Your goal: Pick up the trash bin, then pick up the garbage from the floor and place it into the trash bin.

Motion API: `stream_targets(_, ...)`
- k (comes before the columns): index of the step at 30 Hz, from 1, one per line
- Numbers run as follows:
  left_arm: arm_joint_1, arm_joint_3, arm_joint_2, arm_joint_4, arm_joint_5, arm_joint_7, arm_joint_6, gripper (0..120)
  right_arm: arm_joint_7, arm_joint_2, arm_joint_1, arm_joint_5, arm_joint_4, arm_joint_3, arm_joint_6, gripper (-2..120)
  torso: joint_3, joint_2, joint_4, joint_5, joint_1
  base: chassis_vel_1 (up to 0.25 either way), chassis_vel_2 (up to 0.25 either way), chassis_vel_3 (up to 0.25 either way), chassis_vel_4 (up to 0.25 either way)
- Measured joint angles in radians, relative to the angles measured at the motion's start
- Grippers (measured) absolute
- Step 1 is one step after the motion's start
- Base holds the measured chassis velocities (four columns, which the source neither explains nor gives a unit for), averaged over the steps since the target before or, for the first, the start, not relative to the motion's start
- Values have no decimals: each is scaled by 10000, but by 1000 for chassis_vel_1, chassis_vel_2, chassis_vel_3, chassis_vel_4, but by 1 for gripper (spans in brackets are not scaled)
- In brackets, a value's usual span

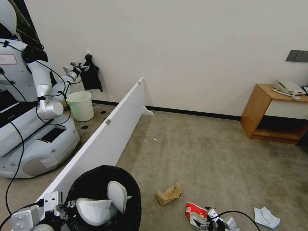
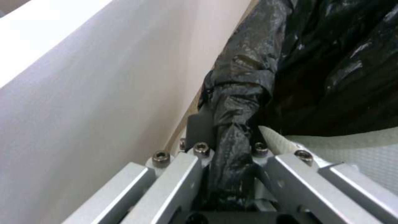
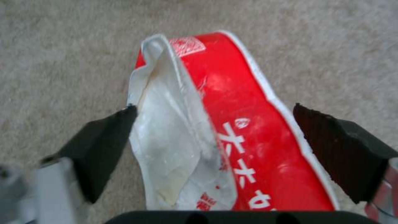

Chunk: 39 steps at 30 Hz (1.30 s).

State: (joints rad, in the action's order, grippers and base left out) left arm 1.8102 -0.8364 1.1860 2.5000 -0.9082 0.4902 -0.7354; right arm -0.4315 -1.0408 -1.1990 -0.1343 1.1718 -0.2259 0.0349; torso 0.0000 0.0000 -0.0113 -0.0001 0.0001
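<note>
My right gripper grips the packet by its torn white edge next, since that edge stands up in a fold while the rest lies flat.
The trash bin (image 1: pixel 96 183), lined with a crinkled black bag, stands low at the left of the head view with two white slippers (image 1: pixel 117 194) inside. My left gripper (image 1: pixel 64 204) is shut on its near rim, and the left wrist view shows the bunched bag (image 2: pixel 232 137) pinched between the jaws beside a slipper (image 2: pixel 356 149). A red-white packet (image 1: pixel 194 209) lies on the carpet. My right gripper (image 1: pixel 204 218) is low over it, open. Its black pads (image 3: pixel 104 140) stand on either side of the packet (image 3: pixel 248 133), close to its edges. A brown paper scrap (image 1: pixel 169 193) and a pale blue mask (image 1: pixel 266 217) lie nearby.
A long white partition board (image 1: pixel 109 134) runs along the bin's left side. Beyond it stand another robot (image 1: pixel 29 128) and a small cream bucket (image 1: pixel 80 106). A wooden side table (image 1: pixel 260 109) with a phone stands at the far right wall. Open carpet lies between.
</note>
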Motion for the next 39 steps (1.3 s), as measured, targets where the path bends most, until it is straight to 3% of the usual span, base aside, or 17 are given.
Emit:
stream_targets(25, 7, -53, -80, 0, -51, 1, 0, 1, -297, 15, 33, -19, -349, -24, 16, 3, 0, 0, 0, 0, 0, 0, 0, 0, 0)
stream_targets(39, 27, -6, -105, 0, -127, 6, 0, 1, -309, 301, -437, -253, 1103, -1083, 236, 0, 0, 0, -1, 1, 0, 0, 0, 0, 0)
